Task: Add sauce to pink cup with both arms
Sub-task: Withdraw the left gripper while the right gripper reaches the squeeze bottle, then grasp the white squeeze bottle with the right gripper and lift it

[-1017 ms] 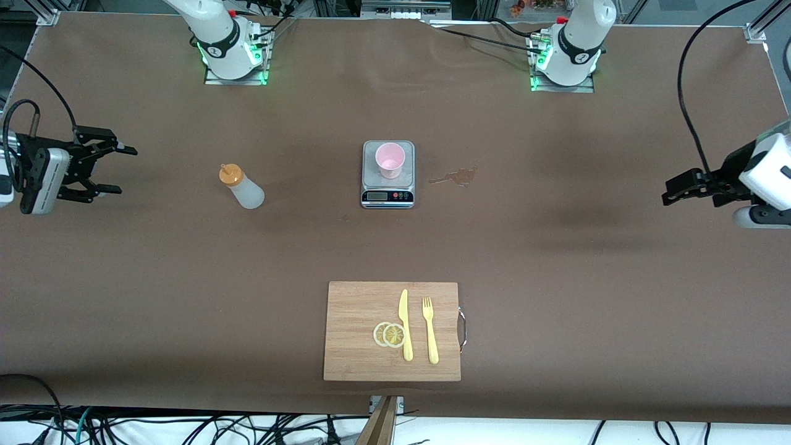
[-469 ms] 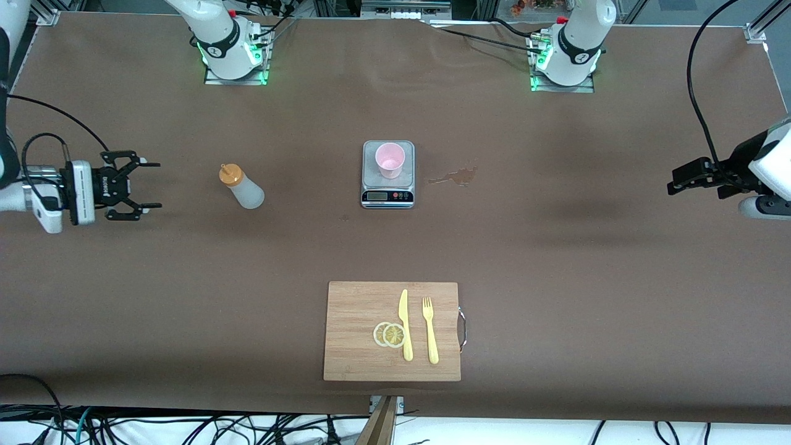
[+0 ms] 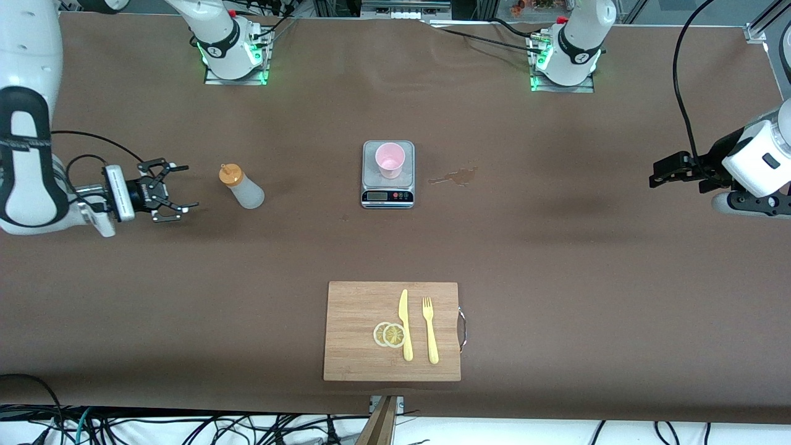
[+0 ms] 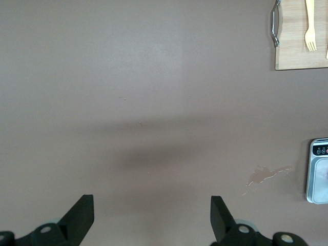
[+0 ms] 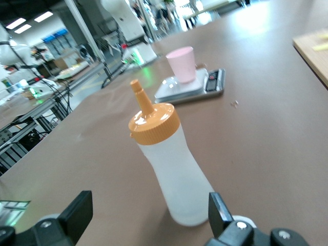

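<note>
My right gripper grabs the sauce bottle by its whitish body next, to add sauce to the pink cup.
The sauce bottle, whitish with an orange nozzle cap, stands on the brown table toward the right arm's end. The pink cup stands on a small kitchen scale at mid-table. My right gripper is open and empty, low over the table, a short gap from the bottle and pointing at it. In the right wrist view the bottle stands just ahead of the open gripper, with the cup farther off. My left gripper is open and empty over bare table at the left arm's end; it also shows in the left wrist view.
A wooden cutting board with a yellow knife, a yellow fork and lemon slices lies nearer the front camera. A brown spill marks the table beside the scale, toward the left arm's end.
My right gripper has come down and moved toward the sauce bottle. My left gripper has shifted a little toward the middle of the table. Bottle and cup have not moved.
</note>
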Robot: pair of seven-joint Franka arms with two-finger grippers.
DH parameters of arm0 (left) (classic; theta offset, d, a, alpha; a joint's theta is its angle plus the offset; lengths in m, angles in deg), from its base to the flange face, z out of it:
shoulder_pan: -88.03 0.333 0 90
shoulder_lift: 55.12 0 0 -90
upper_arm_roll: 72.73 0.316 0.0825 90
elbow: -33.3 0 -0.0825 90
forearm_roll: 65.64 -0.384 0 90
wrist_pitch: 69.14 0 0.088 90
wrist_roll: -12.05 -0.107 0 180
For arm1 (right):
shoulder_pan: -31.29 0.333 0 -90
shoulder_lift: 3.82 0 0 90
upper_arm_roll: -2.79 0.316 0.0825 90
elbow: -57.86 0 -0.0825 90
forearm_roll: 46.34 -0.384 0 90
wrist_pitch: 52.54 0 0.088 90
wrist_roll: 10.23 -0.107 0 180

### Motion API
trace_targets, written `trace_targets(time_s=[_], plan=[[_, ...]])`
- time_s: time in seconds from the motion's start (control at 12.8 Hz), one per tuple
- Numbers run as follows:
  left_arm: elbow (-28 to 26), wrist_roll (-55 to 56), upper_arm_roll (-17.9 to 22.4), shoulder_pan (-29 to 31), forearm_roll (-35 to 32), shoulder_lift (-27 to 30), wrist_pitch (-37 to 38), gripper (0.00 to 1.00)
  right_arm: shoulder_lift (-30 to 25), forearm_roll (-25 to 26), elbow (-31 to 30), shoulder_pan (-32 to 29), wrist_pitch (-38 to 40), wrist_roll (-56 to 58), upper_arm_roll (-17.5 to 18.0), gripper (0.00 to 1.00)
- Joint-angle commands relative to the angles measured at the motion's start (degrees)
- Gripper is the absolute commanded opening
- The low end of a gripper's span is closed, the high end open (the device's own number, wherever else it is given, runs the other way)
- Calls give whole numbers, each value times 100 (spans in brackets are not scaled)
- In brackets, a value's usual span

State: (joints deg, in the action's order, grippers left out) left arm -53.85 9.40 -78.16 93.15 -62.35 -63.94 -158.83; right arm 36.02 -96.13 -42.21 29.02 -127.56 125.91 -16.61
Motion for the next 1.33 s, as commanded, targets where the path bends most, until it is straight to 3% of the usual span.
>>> trace_targets(time_s=[0.0,0.16,0.7,0.78,0.86,0.94,1.02,1.25], plan=[[49,63,-28,-11,-153,-75,83,100,566,-250,146,-64,172,824,418,100],[49,54,-19,-3,-144,-75,83,100,804,-566,163,-55,181,1272,473,100],[137,72,-11,-11,-65,-84,83,100,990,-637,146,-11,137,1907,754,97],[154,72,-19,-20,-65,-84,75,100,990,-646,180,-11,128,1916,754,89],[172,72,-19,-29,-82,-93,75,100,990,-672,181,-11,163,1951,772,59],[303,80,-19,-29,-74,-180,75,100,973,-733,181,-11,181,1960,772,22],[400,80,-19,-29,-65,-207,83,100,981,-734,207,-11,172,1960,772,15],[392,150,-28,-29,-56,-216,83,100,789,-725,207,24,259,1568,780,14]])
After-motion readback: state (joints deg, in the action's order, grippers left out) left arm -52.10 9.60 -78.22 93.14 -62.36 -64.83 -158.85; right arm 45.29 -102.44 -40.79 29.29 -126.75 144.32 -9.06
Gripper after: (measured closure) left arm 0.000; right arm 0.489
